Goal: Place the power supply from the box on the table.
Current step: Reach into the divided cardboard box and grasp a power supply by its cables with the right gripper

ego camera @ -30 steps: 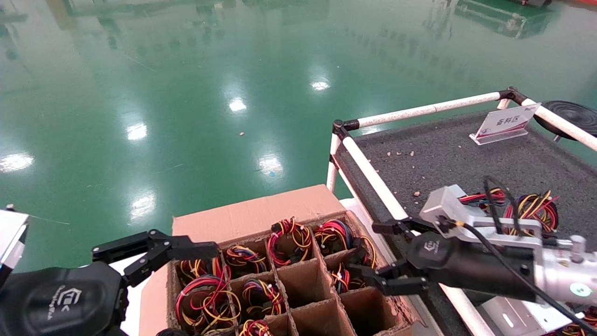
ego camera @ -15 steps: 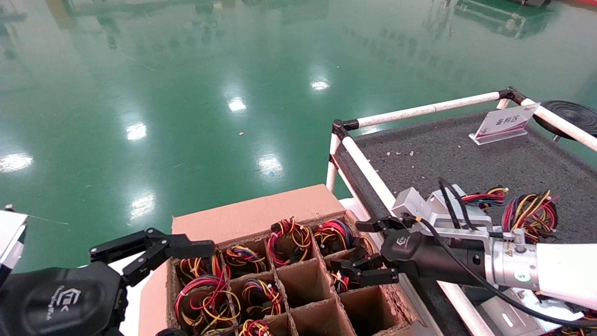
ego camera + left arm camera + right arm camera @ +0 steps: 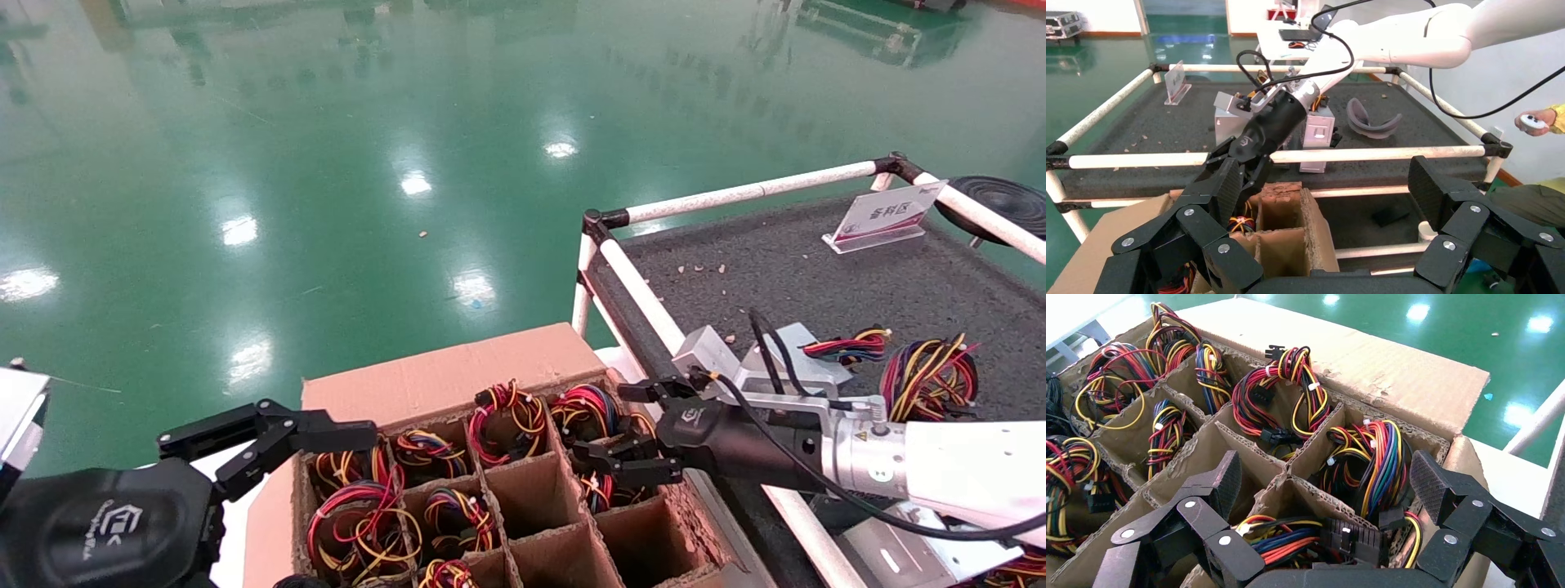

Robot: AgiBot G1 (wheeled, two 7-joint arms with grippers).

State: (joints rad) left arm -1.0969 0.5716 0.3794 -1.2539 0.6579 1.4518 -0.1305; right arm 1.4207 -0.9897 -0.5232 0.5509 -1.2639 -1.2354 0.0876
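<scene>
My right gripper's fingers are still short of the corner cell's wire loop, above the cardboard divider, so it should move about 4 cm across toward the loop and about 2 cm down before it closes.
The box sits low in the head view, with looped coloured wires in most cells. My right gripper hangs open over its rightmost cells. In the right wrist view, the right gripper straddles a divider between two power supply wire bundles. Their metal bodies are hidden under the wires. A silver power supply lies on the table. My left gripper is open and empty at the box's far left corner.
White rails frame the table right beside the box. A second wire bundle, a sign holder and a black round disc sit at the table. Green floor lies beyond. Some right-hand cells hold nothing.
My right gripper moved left, from above the table rail to over the box's rightmost cells, still open. The left arm stayed put.
</scene>
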